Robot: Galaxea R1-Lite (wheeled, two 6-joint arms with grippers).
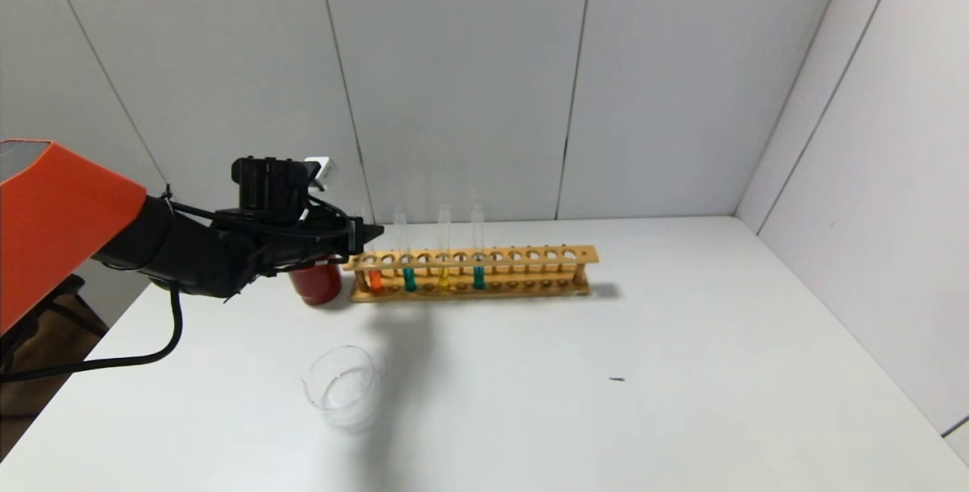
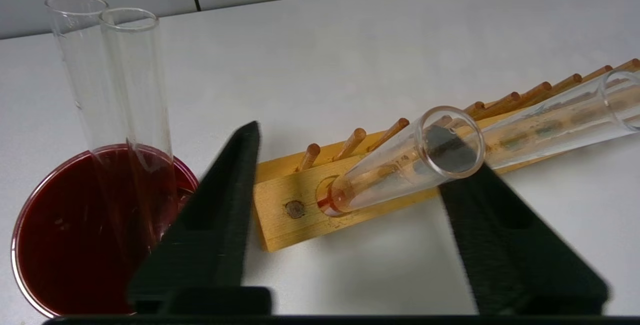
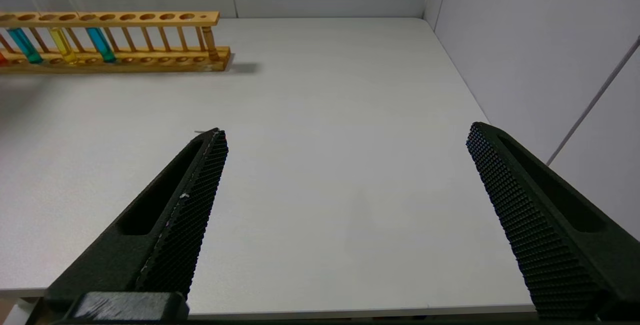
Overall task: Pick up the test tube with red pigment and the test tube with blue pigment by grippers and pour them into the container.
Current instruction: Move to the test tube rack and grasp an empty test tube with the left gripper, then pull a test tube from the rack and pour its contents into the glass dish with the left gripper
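Observation:
The base of the red test tube sits inside the wooden rack [image 1: 530, 256], and the clear upper end [image 1: 368, 228] stands above it. I should next grab the tube by that end with my left gripper.
The test tube with red pigment [image 1: 374, 278] stands in the left end hole of the wooden rack [image 1: 530, 256]. The test tube with blue pigment [image 1: 478, 276] stands fourth from the left, also in the right wrist view [image 3: 102, 45]. My left gripper [image 1: 372, 235] is open at the top of the red tube. In the left wrist view the red tube [image 2: 390, 175] lies between the open fingers of the left gripper [image 2: 350, 135], close to one finger [image 2: 500, 225]. The clear glass container [image 1: 342, 386] sits in front, on the left. My right gripper [image 3: 347, 132] is open and empty, out of the head view.
A dark red cup [image 1: 316, 284] stands just left of the rack and holds two empty tubes [image 2: 115, 90]. A teal tube [image 1: 409, 278] and a yellow tube [image 1: 443, 274] stand between the red and blue ones. Walls close the back and right.

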